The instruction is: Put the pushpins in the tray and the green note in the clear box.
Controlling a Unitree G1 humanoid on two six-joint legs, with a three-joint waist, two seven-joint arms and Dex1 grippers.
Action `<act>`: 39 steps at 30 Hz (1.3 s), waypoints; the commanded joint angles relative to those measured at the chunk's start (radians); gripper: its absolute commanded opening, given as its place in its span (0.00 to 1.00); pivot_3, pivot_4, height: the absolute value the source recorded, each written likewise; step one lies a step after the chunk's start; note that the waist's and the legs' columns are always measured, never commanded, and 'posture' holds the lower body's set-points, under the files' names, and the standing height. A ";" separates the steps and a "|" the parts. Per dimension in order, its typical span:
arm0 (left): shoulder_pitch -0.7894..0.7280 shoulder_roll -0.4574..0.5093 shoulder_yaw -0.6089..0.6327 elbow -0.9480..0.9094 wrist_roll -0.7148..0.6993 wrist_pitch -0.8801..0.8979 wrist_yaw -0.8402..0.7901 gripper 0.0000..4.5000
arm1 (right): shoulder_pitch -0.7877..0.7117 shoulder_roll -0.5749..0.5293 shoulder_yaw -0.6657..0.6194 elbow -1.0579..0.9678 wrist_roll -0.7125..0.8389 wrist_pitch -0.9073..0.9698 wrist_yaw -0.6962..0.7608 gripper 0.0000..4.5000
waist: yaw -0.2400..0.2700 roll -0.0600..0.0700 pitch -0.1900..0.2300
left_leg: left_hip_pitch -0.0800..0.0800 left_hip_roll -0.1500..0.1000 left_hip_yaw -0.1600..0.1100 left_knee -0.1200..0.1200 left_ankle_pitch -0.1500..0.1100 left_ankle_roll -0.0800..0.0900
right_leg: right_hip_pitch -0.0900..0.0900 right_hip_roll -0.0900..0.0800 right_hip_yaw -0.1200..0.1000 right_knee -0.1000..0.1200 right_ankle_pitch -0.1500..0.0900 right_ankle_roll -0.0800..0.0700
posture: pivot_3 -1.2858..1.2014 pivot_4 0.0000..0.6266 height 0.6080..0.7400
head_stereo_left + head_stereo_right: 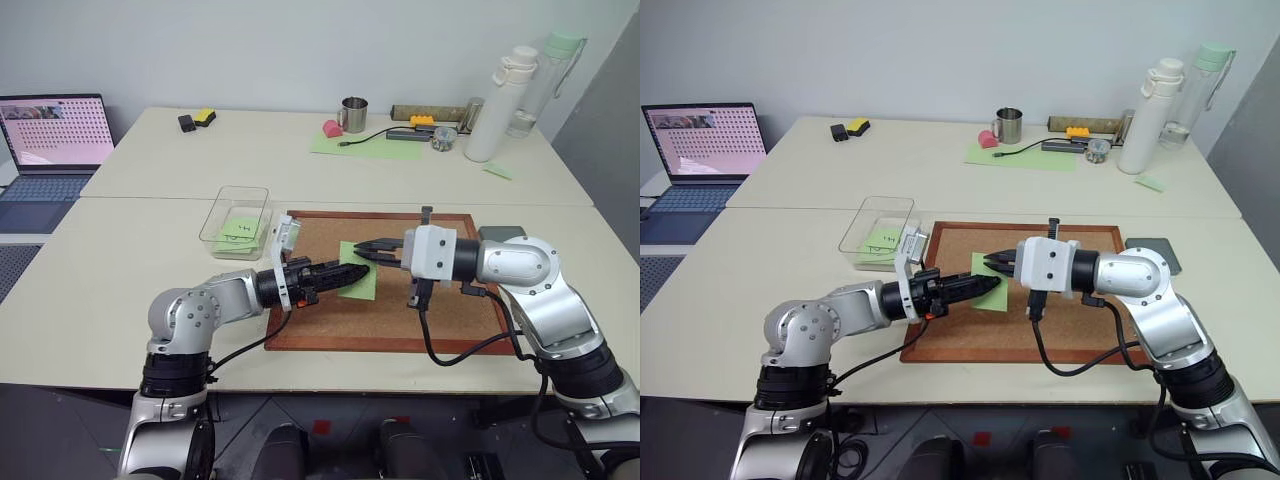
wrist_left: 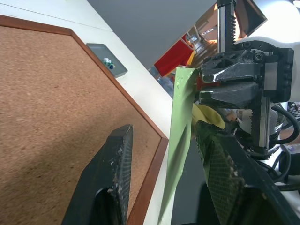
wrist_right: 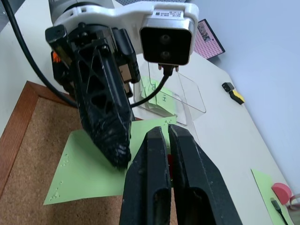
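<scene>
My left gripper closes on the green note now, since the fingers are on either side of the note and the note's near end reaches back past both.
The green note (image 1: 362,285) is over the cork board (image 1: 330,325), between my two grippers. My left gripper (image 1: 357,272) is open, and in the left wrist view the note (image 2: 180,140) runs edge-on between its two fingers (image 2: 115,159). My right gripper (image 1: 362,246) points at the left one, shut on a red pushpin (image 2: 200,83) right at the note's upper corner. The dark grey tray (image 1: 1155,255) lies past the board's right edge, with a few pushpins (image 2: 108,62) in it. Beyond the board's left corner is the clear box (image 1: 235,222), holding scribbled green notes.
On the far table are a mug (image 1: 353,113), a large green sheet (image 1: 365,147) with a cable on it, and two bottles (image 1: 500,100) at the right; a laptop (image 1: 55,135) is to the left of the tables.
</scene>
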 commanded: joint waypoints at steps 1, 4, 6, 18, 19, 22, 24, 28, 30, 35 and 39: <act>-0.015 -0.013 0.004 -0.031 -0.014 -0.035 0.001 0.41 | -0.020 0.005 -0.006 -0.041 0.009 0.006 -0.011 0.00 | 0.000 0.000 0.000 | 0.000 0.000 0.000 0.000 0.000 0.000 | 0.000 0.000 0.000 0.000 0.000 0.000 | 0.52 0.24 1.00; -0.013 -0.014 0.007 -0.035 -0.023 -0.035 0.001 0.32 | -0.018 0.005 -0.007 -0.040 0.007 0.008 -0.011 0.00 | 0.000 0.000 0.000 | 0.000 0.000 0.000 0.000 0.000 0.000 | 0.000 0.000 0.000 0.000 0.000 0.000 | 0.52 0.24 1.00; -0.011 -0.014 0.008 -0.038 -0.025 -0.035 0.002 0.24 | -0.016 0.004 -0.008 -0.040 0.005 0.007 -0.012 0.00 | 0.000 0.000 0.000 | 0.000 0.000 0.000 0.000 0.000 0.000 | 0.000 0.000 0.000 0.000 0.000 0.000 | 0.52 0.24 1.00; -0.013 -0.020 0.014 0.032 0.046 -0.088 0.060 0.01 | -0.011 0.003 -0.010 -0.021 -0.010 -0.011 -0.017 0.00 | 0.000 0.000 0.000 | 0.000 0.000 0.000 0.000 0.000 0.000 | 0.000 0.000 0.000 0.000 0.000 0.000 | 0.52 0.24 1.00; -0.017 -0.022 0.021 0.069 0.071 -0.105 0.087 0.01 | -0.012 0.004 -0.011 -0.024 -0.009 -0.009 -0.019 0.00 | 0.000 0.000 0.000 | 0.000 0.000 0.000 0.000 0.000 0.000 | 0.000 0.000 0.000 0.000 0.000 0.000 | 0.52 0.24 1.00; -0.026 -0.021 0.036 0.120 0.091 -0.125 0.111 0.01 | -0.015 0.009 -0.010 -0.034 -0.008 -0.001 -0.022 0.00 | -0.001 0.000 0.000 | 0.000 0.000 0.000 0.000 0.000 0.000 | 0.000 0.000 0.000 0.000 0.000 0.000 | 0.52 0.24 1.00; -0.036 -0.021 0.036 0.124 0.092 -0.127 0.110 0.01 | -0.016 0.012 -0.008 -0.036 -0.008 0.000 -0.024 0.00 | 0.000 0.000 0.000 | 0.000 0.000 0.000 0.000 0.000 0.000 | 0.000 0.000 0.000 0.000 0.000 0.000 | 0.52 0.24 1.00; -0.044 -0.027 0.026 0.102 0.090 -0.126 0.101 0.01 | -0.009 0.012 -0.012 -0.031 -0.008 -0.002 -0.029 0.00 | 0.000 0.000 0.000 | 0.000 0.000 0.000 0.000 0.000 0.000 | 0.000 0.000 0.000 0.000 0.000 0.000 | 0.52 0.24 1.00; -0.042 -0.018 -0.005 0.054 0.103 -0.137 0.085 0.01 | 0.016 0.016 -0.050 -0.022 0.008 0.042 -0.063 0.00 | 0.000 0.000 0.000 | 0.000 0.000 0.000 0.000 0.000 0.000 | 0.000 0.000 0.000 0.000 0.000 0.000 | 0.52 0.24 1.00; -0.067 0.032 -0.194 -0.115 0.255 -0.276 0.031 0.01 | 0.088 0.042 -0.291 0.083 0.070 0.226 -0.259 0.00 | 0.012 -0.002 0.001 | -0.001 0.000 -0.001 0.000 0.000 0.000 | 0.000 -0.001 0.000 0.000 0.000 0.000 | 0.52 0.24 1.00; -0.104 0.050 -0.397 -0.139 0.474 -0.513 -0.030 0.01 | 0.097 0.023 -0.476 0.293 0.077 0.305 -0.411 0.00 | 0.023 -0.002 0.001 | 0.000 -0.001 0.002 0.000 0.000 -0.001 | 0.000 -0.002 0.002 -0.001 0.000 0.000 | 0.52 0.24 1.00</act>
